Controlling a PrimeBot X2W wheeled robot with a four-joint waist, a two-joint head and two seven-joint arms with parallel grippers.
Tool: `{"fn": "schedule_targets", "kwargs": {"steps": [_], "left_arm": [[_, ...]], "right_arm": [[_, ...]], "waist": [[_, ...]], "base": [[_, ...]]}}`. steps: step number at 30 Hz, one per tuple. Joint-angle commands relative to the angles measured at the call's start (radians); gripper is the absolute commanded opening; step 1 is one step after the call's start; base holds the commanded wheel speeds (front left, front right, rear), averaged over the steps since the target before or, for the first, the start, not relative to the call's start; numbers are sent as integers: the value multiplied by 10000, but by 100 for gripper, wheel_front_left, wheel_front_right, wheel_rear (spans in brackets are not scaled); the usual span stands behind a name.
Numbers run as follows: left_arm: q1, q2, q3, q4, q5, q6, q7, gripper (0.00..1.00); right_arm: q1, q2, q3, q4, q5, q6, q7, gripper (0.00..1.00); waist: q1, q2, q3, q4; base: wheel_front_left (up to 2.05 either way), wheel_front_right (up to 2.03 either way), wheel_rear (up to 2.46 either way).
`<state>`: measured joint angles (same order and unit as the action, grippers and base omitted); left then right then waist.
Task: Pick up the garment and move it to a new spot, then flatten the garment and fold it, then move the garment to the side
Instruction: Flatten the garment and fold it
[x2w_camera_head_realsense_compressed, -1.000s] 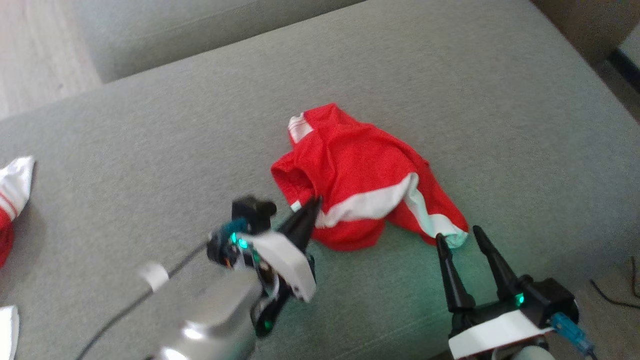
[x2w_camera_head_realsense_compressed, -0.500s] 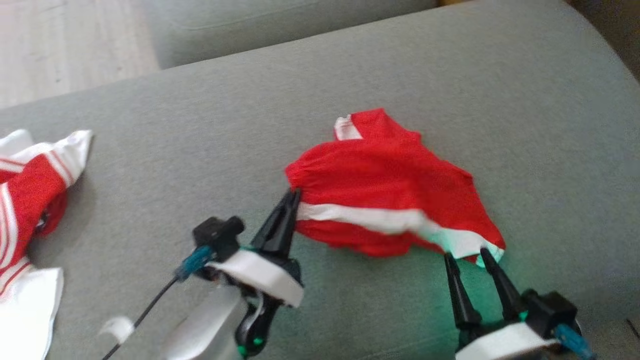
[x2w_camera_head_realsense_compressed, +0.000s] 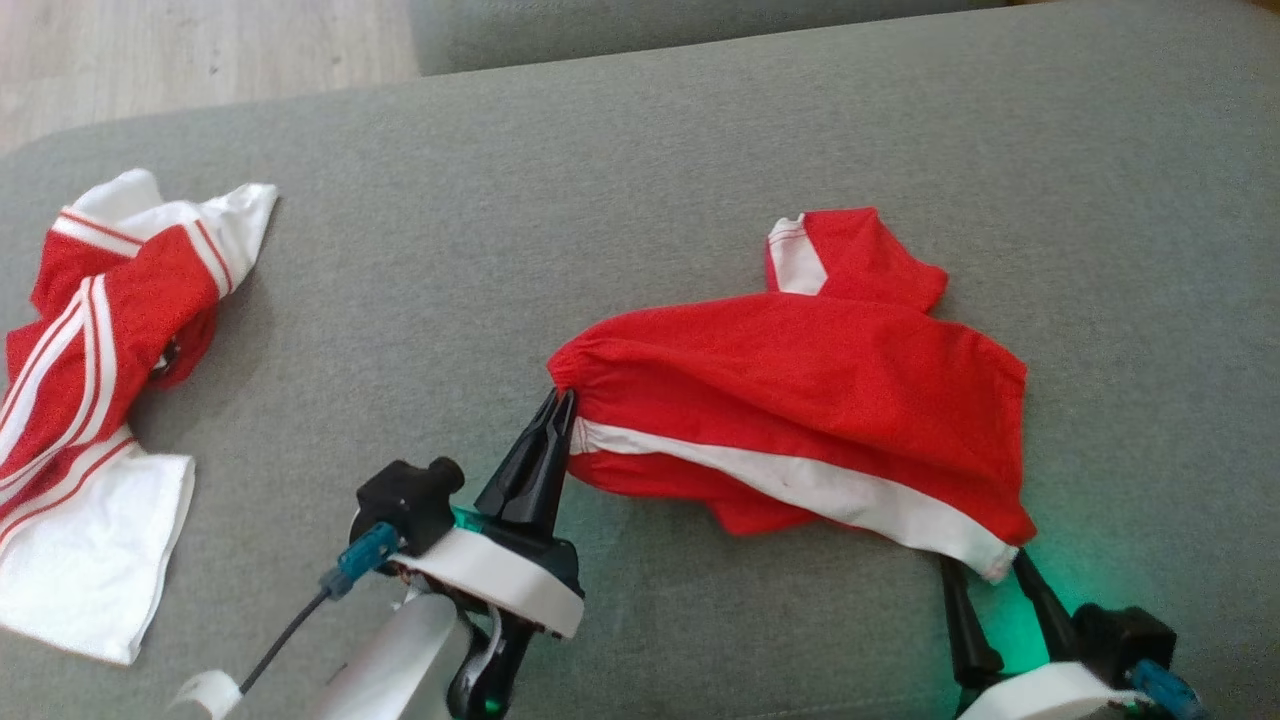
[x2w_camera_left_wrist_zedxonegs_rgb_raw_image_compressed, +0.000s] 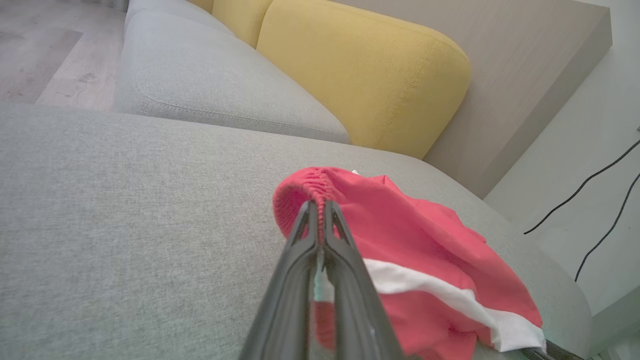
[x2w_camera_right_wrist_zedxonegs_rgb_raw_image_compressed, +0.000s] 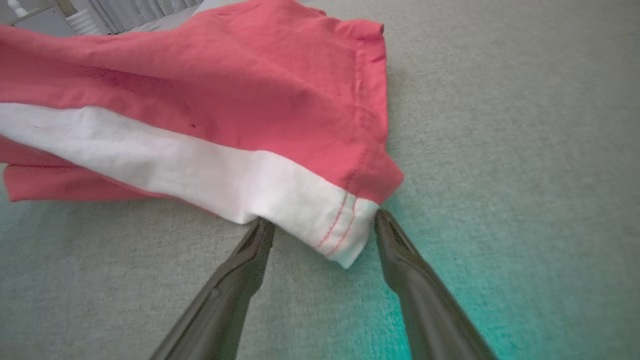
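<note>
My right gripper will grab the striped hem corner (x2w_camera_head_realsense_compressed: 991, 554) next, so it can flatten and fold the red shorts (x2w_camera_head_realsense_compressed: 798, 384).
The garment (x2w_camera_head_realsense_compressed: 800, 380) is a pair of red shorts with a white side stripe, spread sideways across the grey sofa seat (x2w_camera_head_realsense_compressed: 600, 200). My left gripper (x2w_camera_head_realsense_compressed: 562, 398) is shut on the gathered waistband at the garment's left end (x2w_camera_left_wrist_zedxonegs_rgb_raw_image_compressed: 305, 192), seen close up in the left wrist view with the jaws pressed together (x2w_camera_left_wrist_zedxonegs_rgb_raw_image_compressed: 320, 210). My right gripper (x2w_camera_head_realsense_compressed: 985, 565) stands open at the garment's lower right corner. In the right wrist view the white hem corner (x2w_camera_right_wrist_zedxonegs_rgb_raw_image_compressed: 330, 225) lies between the two spread fingers (x2w_camera_right_wrist_zedxonegs_rgb_raw_image_compressed: 325, 220).
A second red and white striped garment (x2w_camera_head_realsense_compressed: 110, 300) lies crumpled at the seat's left edge, with its own white end (x2w_camera_head_realsense_compressed: 80, 560) below. Wooden floor (x2w_camera_head_realsense_compressed: 150, 50) shows beyond the seat. Yellow back cushions (x2w_camera_left_wrist_zedxonegs_rgb_raw_image_compressed: 360, 70) and another grey seat (x2w_camera_left_wrist_zedxonegs_rgb_raw_image_compressed: 210, 85) stand behind.
The camera has swung left. My left gripper has pulled the waistband leftward, stretching the garment out from a crumpled heap; my right gripper has kept with the lower right hem corner.
</note>
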<state>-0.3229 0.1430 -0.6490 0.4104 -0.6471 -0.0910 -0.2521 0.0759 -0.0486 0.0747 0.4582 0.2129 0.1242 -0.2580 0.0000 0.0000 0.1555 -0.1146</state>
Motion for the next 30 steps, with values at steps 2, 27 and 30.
{"fn": "schedule_targets", "kwargs": {"steps": [2, 27, 30], "left_arm": [[-335, -19, 363, -277, 113, -106, -96, 0], [-6865, 906, 785, -1062, 705, -392, 27, 0], [-8254, 937, 816, -837, 392, -394, -62, 0]], "right_arm": [[-408, -155, 114, 45, -148, 65, -38, 100], [-5730, -656, -509, -2260, -774, 65, -38, 0], [-7195, -1067, -597, -1984, -721, 65, -38, 0]], "waist": [[0, 0, 74, 144], [0, 0, 1198, -16], [0, 0, 1587, -17]], "base": [[0, 0, 0], [0, 0, 0], [0, 0, 0]]}}
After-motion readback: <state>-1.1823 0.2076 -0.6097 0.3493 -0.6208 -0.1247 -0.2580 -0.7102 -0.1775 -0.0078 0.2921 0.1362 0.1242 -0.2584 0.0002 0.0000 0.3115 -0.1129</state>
